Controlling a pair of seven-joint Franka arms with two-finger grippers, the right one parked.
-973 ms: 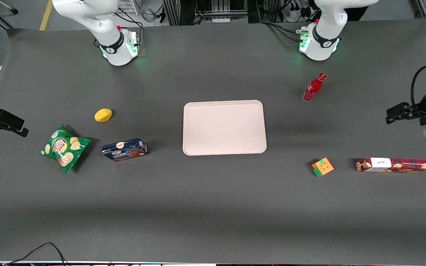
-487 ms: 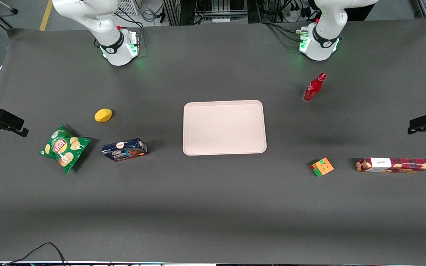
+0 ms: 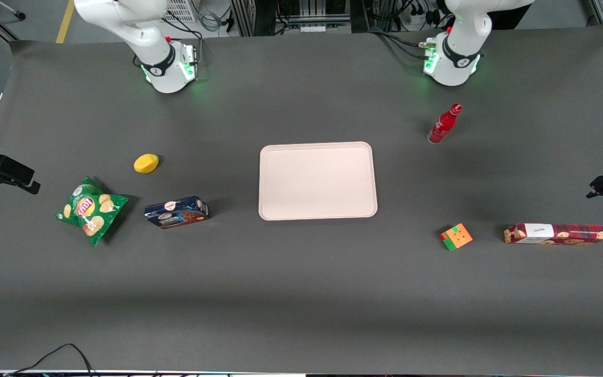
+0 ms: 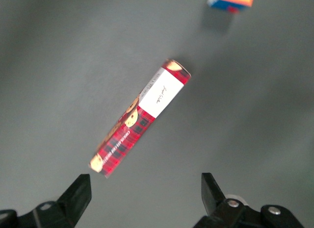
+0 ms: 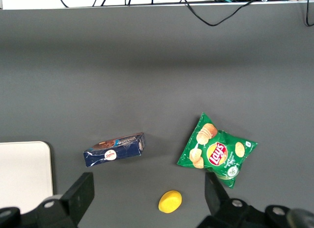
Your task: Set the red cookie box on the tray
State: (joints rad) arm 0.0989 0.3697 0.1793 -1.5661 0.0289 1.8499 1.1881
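The red cookie box should go on the tray [image 3: 317,180], so my gripper should next grab the box around its middle.
The red cookie box [image 3: 555,234] lies flat on the dark table toward the working arm's end, a long plaid carton with a white label. In the left wrist view the red cookie box [image 4: 140,124] lies on a slant below my gripper [image 4: 146,193], which hangs open above the table with nothing between its fingers [image 4: 78,191]. From the front, only a black part of my gripper [image 3: 602,186] shows at the picture's edge, a little farther from the camera than the box. The pale pink tray [image 3: 317,180] sits bare at the table's middle, well apart from the box.
A multicoloured cube [image 3: 456,236] sits between the box and the tray. A red bottle [image 3: 444,124] stands near the working arm's base. A blue cookie box [image 3: 176,212], a green chips bag [image 3: 91,208] and a yellow object [image 3: 146,163] lie toward the parked arm's end.
My gripper has slid toward the working arm's end of the table and slightly nearer the front camera, closer to the red cookie box. Nothing on the table moved.
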